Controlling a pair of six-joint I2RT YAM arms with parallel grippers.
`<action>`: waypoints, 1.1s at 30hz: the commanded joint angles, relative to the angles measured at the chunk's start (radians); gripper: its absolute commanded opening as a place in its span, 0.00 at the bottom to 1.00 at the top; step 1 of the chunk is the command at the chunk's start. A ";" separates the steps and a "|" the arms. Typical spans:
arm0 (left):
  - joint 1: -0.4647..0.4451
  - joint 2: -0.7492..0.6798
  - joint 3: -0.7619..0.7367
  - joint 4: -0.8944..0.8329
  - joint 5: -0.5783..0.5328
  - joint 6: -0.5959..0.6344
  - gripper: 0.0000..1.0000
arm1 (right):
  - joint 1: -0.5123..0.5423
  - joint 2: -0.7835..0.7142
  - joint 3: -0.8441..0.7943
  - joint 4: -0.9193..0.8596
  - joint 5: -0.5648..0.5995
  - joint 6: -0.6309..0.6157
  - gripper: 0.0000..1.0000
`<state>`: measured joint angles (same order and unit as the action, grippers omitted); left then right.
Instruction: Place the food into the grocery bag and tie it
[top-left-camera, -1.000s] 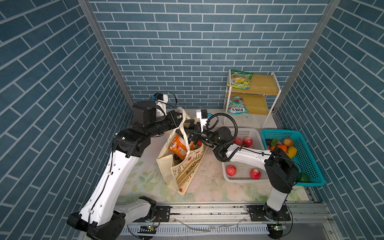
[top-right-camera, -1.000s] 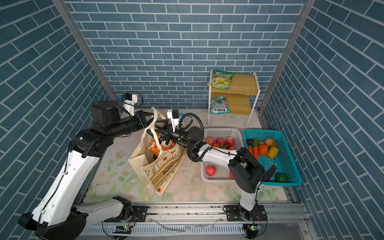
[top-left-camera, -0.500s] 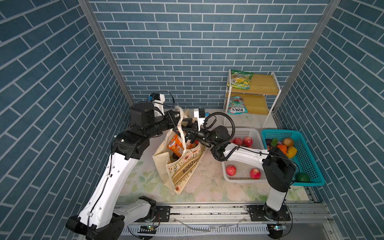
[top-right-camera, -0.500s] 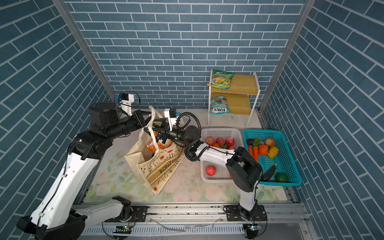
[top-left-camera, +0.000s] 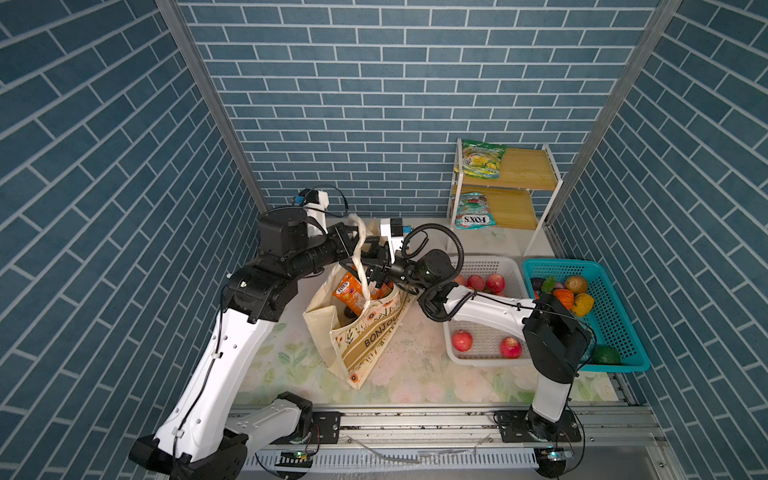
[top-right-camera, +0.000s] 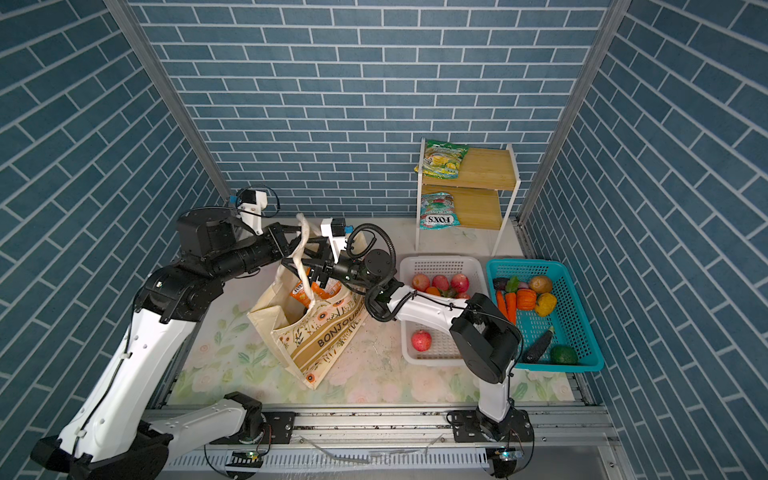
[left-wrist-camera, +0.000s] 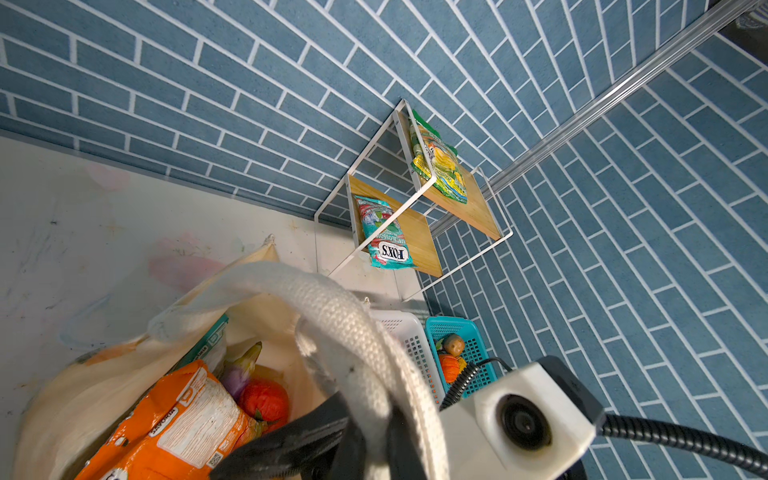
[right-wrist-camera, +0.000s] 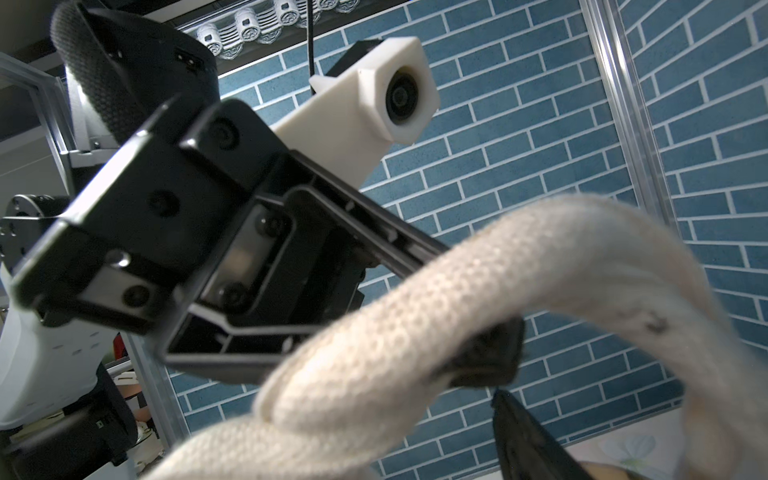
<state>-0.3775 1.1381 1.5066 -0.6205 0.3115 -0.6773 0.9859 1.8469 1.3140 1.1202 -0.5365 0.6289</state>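
Observation:
I should grab the cream strap handle (top-left-camera: 360, 259) with my right gripper, under my left gripper's hold, where the straps cross over the bag's opening (top-left-camera: 352, 301). Then I can tie the bag.
The grocery bag (top-left-camera: 368, 336) (top-right-camera: 320, 338) stands open mid-table, leaning toward the left arm. An orange packet (top-left-camera: 347, 289) (left-wrist-camera: 178, 424) and a red fruit (left-wrist-camera: 264, 401) lie inside. My left gripper (top-left-camera: 353, 249) (top-right-camera: 291, 249) (left-wrist-camera: 370, 440) is shut on a cream strap handle (top-left-camera: 360, 259) (top-right-camera: 302, 257) (left-wrist-camera: 353, 328) and holds it up over the bag's mouth. My right gripper (top-left-camera: 372, 270) (top-right-camera: 316, 270) is open right beside that strap (right-wrist-camera: 457, 299), over the bag's mouth. In the right wrist view only one of its fingers (right-wrist-camera: 528, 440) shows.
A white basket (top-left-camera: 484, 262) with red apples (top-left-camera: 462, 340) and a teal basket (top-left-camera: 623, 332) with vegetables stand on the right. A wooden shelf (top-left-camera: 528, 170) at the back carries a green packet (top-left-camera: 482, 158) and a FOX'S packet (top-left-camera: 473, 212).
Both grippers have shifted a little to the left, and the bag has slid and leaned with them. The left gripper keeps its hold on the strap.

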 joint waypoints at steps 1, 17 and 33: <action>-0.004 0.039 -0.032 -0.038 -0.014 0.019 0.00 | 0.057 -0.038 0.065 0.122 -0.054 -0.028 0.68; -0.004 0.032 -0.025 -0.045 -0.007 0.025 0.00 | 0.040 -0.075 0.019 0.052 -0.025 -0.046 0.11; -0.002 0.033 0.109 -0.143 -0.017 0.070 0.00 | -0.033 -0.237 -0.278 -0.099 0.027 -0.083 0.00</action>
<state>-0.3893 1.1763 1.5703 -0.7448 0.3367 -0.6384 0.9676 1.6554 1.0721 1.0222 -0.5331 0.5777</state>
